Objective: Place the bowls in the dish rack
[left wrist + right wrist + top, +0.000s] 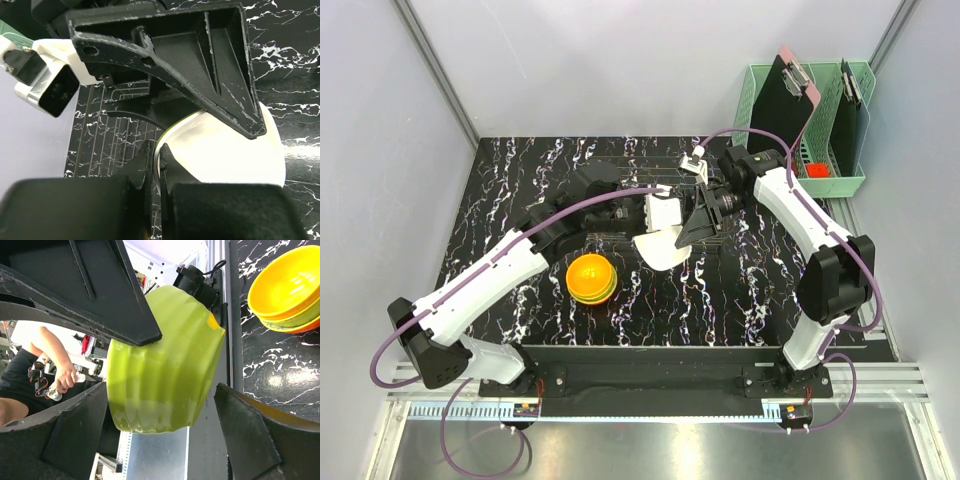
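The lower end of the green bowl (165,360) reaches in past the ends of both fingers, so my right gripper should close on the bowl.
My left gripper (658,218) (159,148) is shut on the rim of a bowl (660,248) (225,155) that is cream-white inside and lime green outside (165,360). It holds it tilted above the table. My right gripper (696,228) (160,390) is open, with its fingers on either side of the green bowl's outside. A stack of an orange, a yellow-green and a red-orange bowl (591,278) (287,285) stands on the table in front of the left arm. The wire dish rack (620,165) (110,135) lies under and behind both grippers.
A mint-green plastic basket (760,110) with clipboards stands at the back right, on the corner of the black marbled mat (520,180). Grey walls close in the left and back sides. A person (30,370) shows beyond the table in the right wrist view.
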